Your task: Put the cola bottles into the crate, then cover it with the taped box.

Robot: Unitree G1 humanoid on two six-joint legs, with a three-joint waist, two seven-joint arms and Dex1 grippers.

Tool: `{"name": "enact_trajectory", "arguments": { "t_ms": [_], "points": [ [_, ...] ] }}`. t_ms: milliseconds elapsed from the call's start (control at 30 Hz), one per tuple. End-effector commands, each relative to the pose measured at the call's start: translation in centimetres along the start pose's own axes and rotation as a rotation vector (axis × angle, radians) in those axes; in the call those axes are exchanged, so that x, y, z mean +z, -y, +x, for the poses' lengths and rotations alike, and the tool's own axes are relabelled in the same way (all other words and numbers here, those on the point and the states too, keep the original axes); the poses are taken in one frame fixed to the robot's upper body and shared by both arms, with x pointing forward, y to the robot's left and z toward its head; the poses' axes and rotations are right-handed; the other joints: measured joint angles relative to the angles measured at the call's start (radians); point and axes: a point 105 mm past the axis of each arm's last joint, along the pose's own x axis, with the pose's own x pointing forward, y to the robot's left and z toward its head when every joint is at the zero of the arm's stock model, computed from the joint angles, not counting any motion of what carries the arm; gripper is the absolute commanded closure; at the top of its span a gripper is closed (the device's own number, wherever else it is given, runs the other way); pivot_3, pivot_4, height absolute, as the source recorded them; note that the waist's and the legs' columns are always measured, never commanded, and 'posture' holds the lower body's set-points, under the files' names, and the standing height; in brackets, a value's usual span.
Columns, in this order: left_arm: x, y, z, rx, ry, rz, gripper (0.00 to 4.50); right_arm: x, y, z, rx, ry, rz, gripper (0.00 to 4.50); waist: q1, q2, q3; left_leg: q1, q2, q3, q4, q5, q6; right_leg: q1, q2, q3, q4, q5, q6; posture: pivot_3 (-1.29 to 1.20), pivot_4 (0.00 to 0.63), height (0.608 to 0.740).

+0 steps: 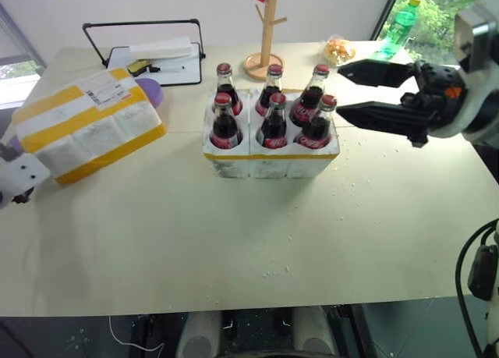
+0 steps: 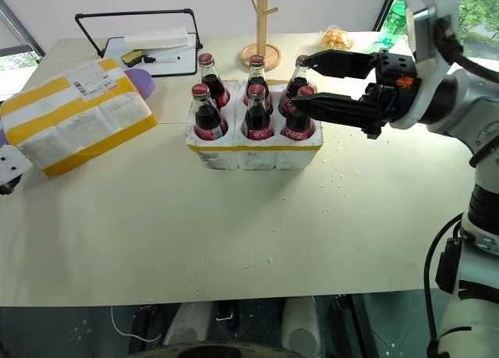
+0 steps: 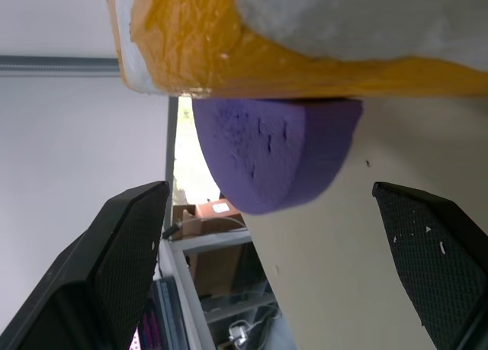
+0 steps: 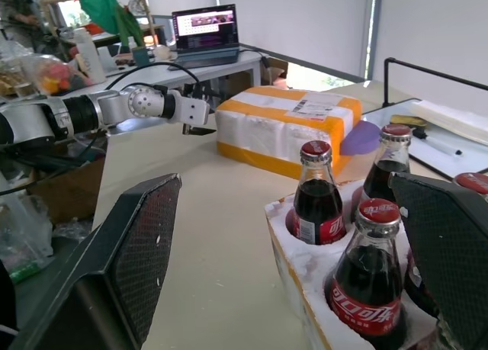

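My left gripper should move about 3 cm toward the purple pad (image 3: pixel 271 152) at the end of the taped box (image 3: pixel 305 37) and about 2 cm down, before it closes on the pad: my fingers stop short of it.
Several cola bottles (image 1: pixel 273 108) with red caps stand upright in the wells of the crate (image 1: pixel 269 161), a white block with a yellow band, at the table's middle. The taped box (image 1: pixel 86 124) lies to the crate's left, apart from it, white label facing up. My right gripper (image 1: pixel 338 91) hovers open just right of the crate, level with the bottle necks and pointing left; its fingers (image 4: pixel 145 236) hold nothing. My left gripper (image 3: pixel 267 213) is open and empty at the table's far left, facing the taped box's yellow-banded end (image 3: pixel 305 52).
A purple round pad (image 1: pixel 152 91) sticks out from behind the taped box. At the back stand a black wire rack with papers (image 1: pixel 152 58), a wooden peg stand (image 1: pixel 267 30), a snack bag (image 1: pixel 339 50) and a green plastic bottle (image 1: pixel 400 23). White crumbs dot the table (image 1: pixel 234 241).
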Motion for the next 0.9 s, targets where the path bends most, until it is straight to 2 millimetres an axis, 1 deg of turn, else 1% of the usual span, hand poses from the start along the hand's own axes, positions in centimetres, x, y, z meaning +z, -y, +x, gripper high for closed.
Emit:
{"name": "enact_trajectory", "arguments": {
  "t_ms": [33,167,333,400,433,533,600,633,667,833,900],
  "points": [
    [-0.4,-0.3,0.7,0.049,-0.014,0.029,0.0,1.6,-0.8,-0.8,-0.026,0.025,-0.071,0.04,-0.001,-0.001,0.0,0.0,0.0,0.0,0.0,0.0,0.0,0.0,0.0,0.0,0.0,0.0,0.0,0.0,0.15,0.74],
    [-0.1,0.3,1.7,0.067,-0.026,0.027,0.0,2.1,-0.9,-1.4,-0.069,0.023,-0.094,0.04,0.001,-0.002,-0.001,0.0,0.0,0.001,0.0,0.0,0.001,0.0,0.0,0.0,0.0,0.0,0.0,0.0,0.15,0.74],
    [0.6,1.2,2.4,0.051,-0.027,0.039,0.0,2.5,-0.9,-2.0,-0.105,0.02,-0.113,0.04,0.0,-0.005,-0.003,0.001,0.0,0.001,0.001,0.0,0.001,0.001,0.0,0.0,0.0,0.0,0.0,0.0,0.15,0.74],
    [1.1,1.4,2.6,0.045,-0.009,0.027,0.55,2.4,-1.0,-2.0,-0.12,0.016,-0.119,0.0,0.001,-0.006,-0.003,0.001,0.0,0.001,0.001,0.0,0.001,0.001,0.0,0.0,0.0,0.0,0.0,0.0,0.15,0.74],
    [1.3,1.5,2.7,0.043,-0.005,0.024,0.92,2.4,-1.0,-2.0,-0.125,0.014,-0.122,0.0,0.001,-0.006,-0.004,0.001,0.0,0.0,0.001,0.0,0.001,0.001,0.0,0.0,0.0,0.0,0.0,0.0,0.15,0.74],
    [1.6,1.5,2.8,0.042,0.001,0.021,2.38,2.3,-1.1,-2.0,-0.131,0.012,-0.124,0.0,0.002,-0.007,-0.004,0.001,0.0,0.0,0.001,0.0,0.001,0.001,0.0,0.0,0.0,0.0,0.0,0.0,0.15,0.74],
    [1.7,1.3,2.9,0.044,0.002,0.023,3.47,2.2,-1.1,-2.0,-0.135,0.011,-0.125,0.0,0.002,-0.007,-0.004,0.001,0.0,0.0,0.001,0.0,0.001,0.001,0.0,0.0,0.0,0.0,0.0,0.0,0.15,0.74],
    [1.8,1.3,2.9,0.044,0.002,0.024,3.89,2.2,-1.1,-2.0,-0.136,0.011,-0.125,0.0,0.003,-0.007,-0.004,0.001,0.0,0.0,0.001,0.0,0.001,0.001,-0.001,0.0,0.001,0.0,0.0,0.0,0.15,0.74],
    [1.8,1.2,2.9,0.047,0.003,0.025,4.18,2.2,-1.1,-2.0,-0.137,0.012,-0.125,0.0,0.002,-0.007,-0.004,0.001,0.0,0.0,0.001,0.0,0.001,0.001,-0.001,0.0,0.001,0.0,0.0,0.0,0.15,0.74],
    [2.6,0.1,3.0,0.078,0.034,0.018,4.18,2.0,-1.0,-1.9,-0.139,0.01,-0.119,0.0,0.003,-0.007,-0.004,0.001,0.0,0.0,0.002,0.0,0.001,0.001,0.0,0.0,0.001,0.0,0.0,0.0,0.15,0.74],
    [3.0,-0.5,3.0,0.096,0.054,0.009,4.18,1.6,-0.9,-2.0,-0.142,-0.001,-0.09,0.0,0.003,-0.008,-0.005,0.001,0.0,0.0,0.002,0.0,0.002,0.002,0.0,0.0,0.001,0.0,0.0,0.0,0.15,0.74]
  ]
}}
